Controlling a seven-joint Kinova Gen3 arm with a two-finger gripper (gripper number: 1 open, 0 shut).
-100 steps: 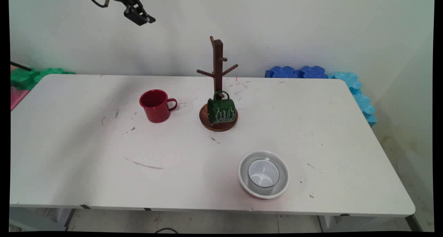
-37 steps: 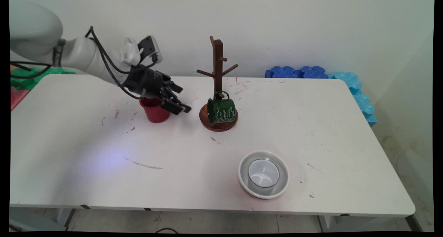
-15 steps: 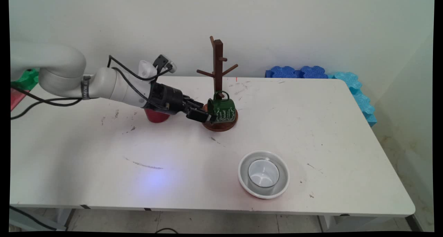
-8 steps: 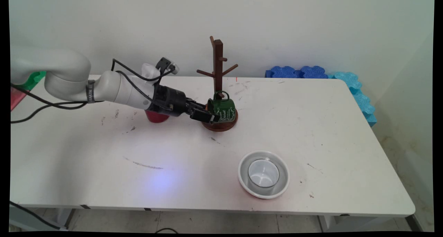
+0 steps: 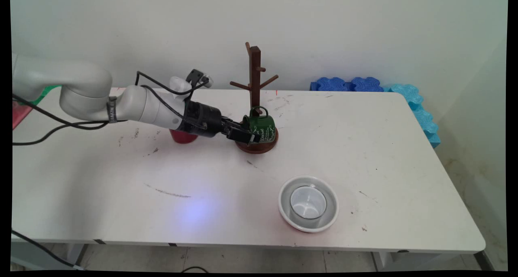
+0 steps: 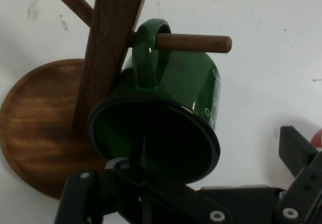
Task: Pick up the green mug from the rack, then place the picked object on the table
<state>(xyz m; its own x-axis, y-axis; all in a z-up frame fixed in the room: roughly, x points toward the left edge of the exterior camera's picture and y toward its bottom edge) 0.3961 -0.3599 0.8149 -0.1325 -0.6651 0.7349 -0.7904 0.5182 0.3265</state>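
Observation:
I will grab the green mug by its dark rim, so the green mug's handle stays free to slip off the wooden peg.
A green enamel mug hangs by its handle on the lowest peg of a dark wooden mug tree, just above the tree's round base. My gripper reaches in low from the left and stands open at the mug's rim. In the hand view the mug's dark mouth faces me. One finger shows outside the mug wall on the right; the other is lost against the dark opening. The forearm partly hides a red mug.
A white bowl with a small cup standing in it sits near the front edge, right of centre. Blue foam blocks line the back right, green ones the back left. Black cables hang from the arm at the left.
The arm came down from the top edge, passed the red mug and reached the green mug. Over the last second the gripper crept a little further right, up to the mug's rim.

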